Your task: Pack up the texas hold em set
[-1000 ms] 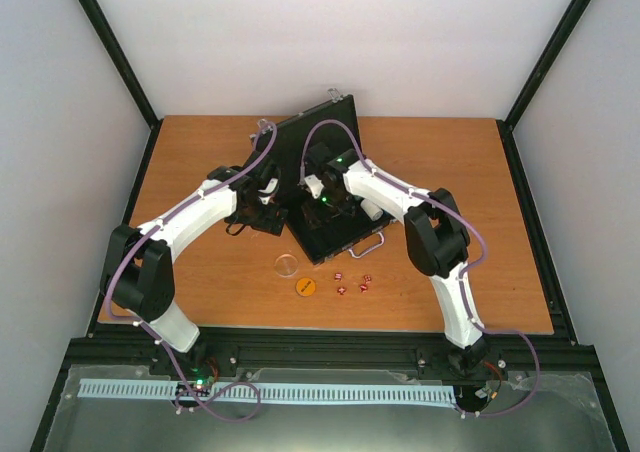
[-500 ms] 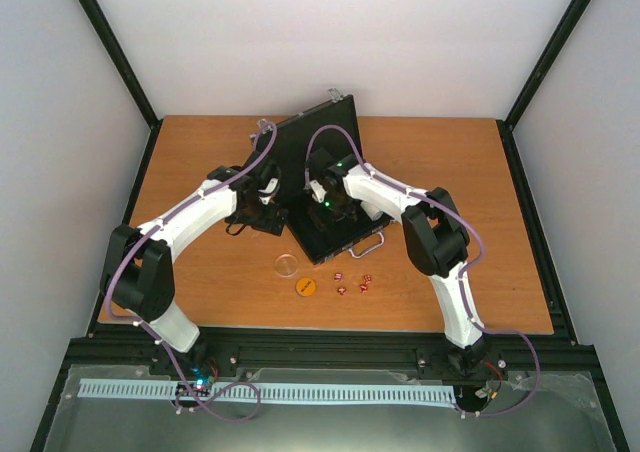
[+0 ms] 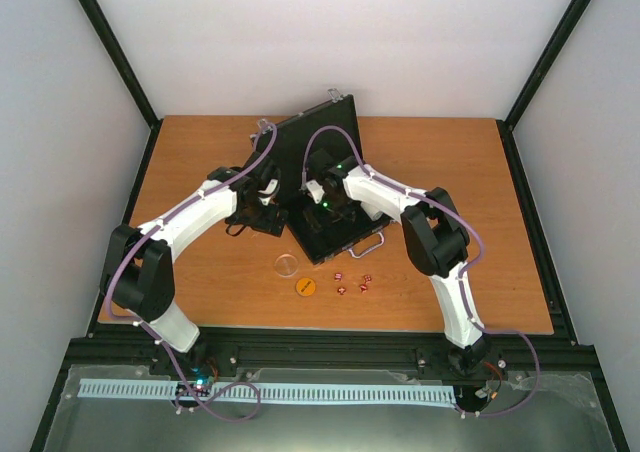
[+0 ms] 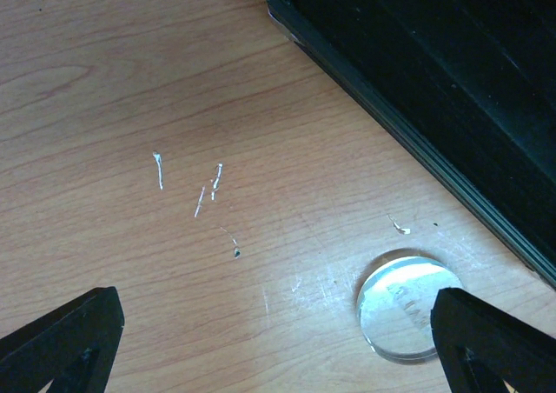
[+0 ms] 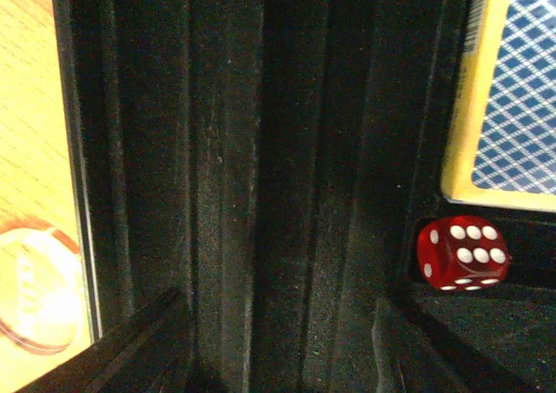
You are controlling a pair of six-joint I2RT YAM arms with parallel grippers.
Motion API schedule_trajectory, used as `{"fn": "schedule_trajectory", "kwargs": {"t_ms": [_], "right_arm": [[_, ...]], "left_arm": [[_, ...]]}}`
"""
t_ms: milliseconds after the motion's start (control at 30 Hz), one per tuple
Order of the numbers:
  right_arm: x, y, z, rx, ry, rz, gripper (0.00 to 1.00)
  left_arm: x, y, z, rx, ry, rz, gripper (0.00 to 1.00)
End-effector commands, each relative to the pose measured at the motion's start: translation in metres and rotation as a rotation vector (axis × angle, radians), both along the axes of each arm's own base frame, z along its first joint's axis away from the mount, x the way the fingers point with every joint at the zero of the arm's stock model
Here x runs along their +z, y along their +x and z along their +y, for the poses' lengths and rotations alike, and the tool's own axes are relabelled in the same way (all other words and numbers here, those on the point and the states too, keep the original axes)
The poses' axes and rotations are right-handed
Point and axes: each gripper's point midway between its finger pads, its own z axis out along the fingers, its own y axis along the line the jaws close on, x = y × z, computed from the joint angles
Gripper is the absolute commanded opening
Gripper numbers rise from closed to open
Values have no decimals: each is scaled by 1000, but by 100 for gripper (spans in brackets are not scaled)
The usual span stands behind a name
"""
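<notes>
The red die (image 5: 462, 252) needs to settle in the case on its bottom, so my right gripper should grab it next by its opposite sides and leave the die's bottom free.
The black briefcase (image 3: 345, 234) stands open mid-table with its lid raised. My right gripper (image 3: 322, 204) hangs open and empty inside it, over black grooves (image 5: 261, 193). A red die (image 5: 462, 252) lies in a compartment to the right of the right gripper (image 5: 282, 349), below the blue-white card box (image 5: 517, 89). My left gripper (image 3: 266, 220) is open and empty just left of the case. The clear disc (image 4: 407, 316) lies by the right fingertip of the left gripper (image 4: 278, 345). The clear disc (image 3: 286, 265), orange disc (image 3: 305, 286) and several red dice (image 3: 342, 290) lie in front of the case. A white chip stack shows in the case, partly hidden by the right arm.
The case's black edge (image 4: 434, 89) runs along the upper right of the left wrist view. The wooden table (image 3: 200, 162) extends to either side of the case. Black frame posts stand at the table's corners.
My right gripper has moved slightly down inside the case. The left arm and the loose pieces have not moved.
</notes>
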Motion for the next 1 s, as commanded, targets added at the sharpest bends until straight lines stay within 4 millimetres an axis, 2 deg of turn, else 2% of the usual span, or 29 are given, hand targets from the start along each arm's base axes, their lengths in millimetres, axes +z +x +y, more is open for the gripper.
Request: {"fn": "schedule_trajectory", "kwargs": {"t_ms": [0,100,200,267,367,533,633,733,967], "right_arm": [[12,4,-12,-7,-52,-48,58],[20,-5,-32,-22,-137,-50,58],[38,-21,-51,-3,-224,-84,58],[51,-38,-57,29,-250,-89,58],[52,-69,-62,69,-247,-32,58],[36,-111,-62,141,-231,51,58],[27,-126,-58,185,-250,63,60],[15,-134,-53,203,-250,79,62],[-9,-127,-51,206,-267,59,63]], "left_arm": [[4,5,-2,-11,-11,-22,100],[5,4,-1,-11,-8,-23,100],[3,4,-1,-11,-7,-20,100],[2,4,-2,-12,-9,-15,100],[2,6,-4,-14,-13,-12,100],[0,7,-7,-17,-25,-3,100],[-1,6,-8,-17,-30,4,100],[-2,6,-7,-17,-30,5,100],[-2,5,-8,-17,-30,8,100]]}}
